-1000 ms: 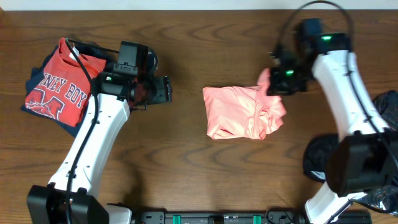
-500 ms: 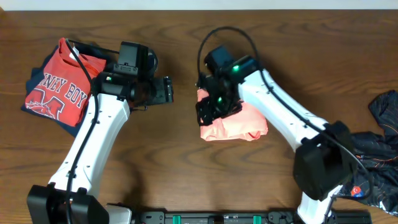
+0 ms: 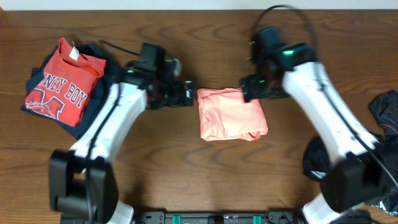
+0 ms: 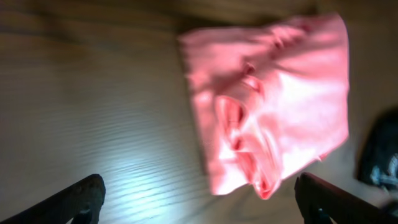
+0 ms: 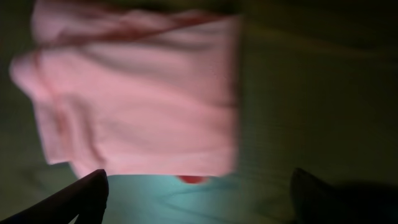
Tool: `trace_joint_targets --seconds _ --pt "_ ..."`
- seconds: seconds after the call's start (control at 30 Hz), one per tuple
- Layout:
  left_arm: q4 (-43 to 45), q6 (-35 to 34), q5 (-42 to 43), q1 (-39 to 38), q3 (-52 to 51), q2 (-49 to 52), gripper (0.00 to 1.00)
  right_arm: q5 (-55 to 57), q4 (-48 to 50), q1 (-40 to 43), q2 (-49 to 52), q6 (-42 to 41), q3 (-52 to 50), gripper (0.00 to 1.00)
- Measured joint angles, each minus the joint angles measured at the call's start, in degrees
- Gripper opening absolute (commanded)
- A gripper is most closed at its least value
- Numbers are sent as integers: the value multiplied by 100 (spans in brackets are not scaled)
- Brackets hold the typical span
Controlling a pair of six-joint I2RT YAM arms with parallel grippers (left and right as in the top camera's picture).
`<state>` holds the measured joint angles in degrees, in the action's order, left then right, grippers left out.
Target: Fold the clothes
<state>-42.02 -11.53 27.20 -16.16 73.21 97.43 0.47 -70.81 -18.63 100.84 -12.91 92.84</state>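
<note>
My left gripper grabs the folded T-shirt by its edge facing the red shirt (image 3: 202, 117) (image 4: 203, 122) next, layers together, to stack the T-shirt there.
The clothes, a salmon-pink T-shirt (image 3: 231, 116), lie folded into a compact rectangle at the middle of the table. My left gripper (image 3: 189, 96) hovers just off the shirt's upper left corner, open and holding nothing. In the left wrist view the shirt (image 4: 273, 99) lies ahead of the wide-spread fingers (image 4: 81, 196). My right gripper (image 3: 246, 93) is over the shirt's upper right edge, also open and holding nothing. The right wrist view shows the shirt (image 5: 137, 93) beyond its dark fingertips (image 5: 84, 193), blurred by motion.
A red shirt with white lettering (image 3: 59, 87) lies on a dark garment (image 3: 99, 93) at the left. Black garments (image 3: 385, 109) are heaped at the right edge, more of them (image 3: 317, 158) by the right arm's base.
My right gripper carried the shirt's right side over to the left, let go and drew back right. The left arm reached right toward the shirt and opened wider.
</note>
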Motion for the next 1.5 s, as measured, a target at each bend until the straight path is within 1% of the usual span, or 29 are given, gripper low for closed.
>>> trace_joint_targets --seconds 0.1,0.27,0.3,0.33,0.37,0.4,0.43,0.47,0.5,0.53,0.63,0.73,0.8,0.93,1.1,1.2,1.33,1.5 --pt "334 57 369 -356 0 505 100 111 -173 487 -345 -20 11 91" --pt "852 107 634 -872 -2 1132 100 168 -531 935 -422 -33 11 91" --pt "957 109 669 -973 0 1255 100 173 -557 992 -415 -31 11 91" --pt "1051 109 695 -1067 -2 1366 97 175 -588 1045 -415 -31 11 91" --pt "1134 107 706 -1150 -2 1480 90 177 -595 1073 -415 -28 11 91" --pt "1202 92 719 -1220 -2 1578 79 175 -616 1113 -415 -28 11 90" --pt "1255 90 719 -1272 -2 1668 54 177 -629 1139 -415 -26 11 90" --pt "1285 96 715 -1303 -2 1729 32 179 -638 1156 -415 -24 11 90" --pt "1316 127 691 -1316 -2 1762 14 188 -651 1172 -415 -24 11 90" --pt "1338 127 675 -1320 -2 1777 6 188 -658 1176 -415 -22 11 90" --pt "1331 129 485 -1292 -2 1759 6 190 -658 1178 -415 -11 11 90" --pt "1128 144 120 -1158 -2 1631 6 188 -667 1187 -415 -9 11 89" --pt "940 168 -201 -953 -2 1405 6 192 -680 1187 -415 -9 11 89" --pt "625 420 -1003 -319 9 584 6 190 -695 1189 -415 -9 11 89" --pt "678 894 -2452 787 149 -595 6 190 -697 1204 -415 -11 11 89" --pt "887 1069 -3034 1506 208 -997 6 188 -697 1204 -415 -9 11 89" --pt "1113 1158 -3473 2702 247 -1126 6 188 -697 1204 -415 -9 11 89" --pt "1303 1021 -3519 3886 247 -844 6 188 -697 1204 -415 -9 11 89"
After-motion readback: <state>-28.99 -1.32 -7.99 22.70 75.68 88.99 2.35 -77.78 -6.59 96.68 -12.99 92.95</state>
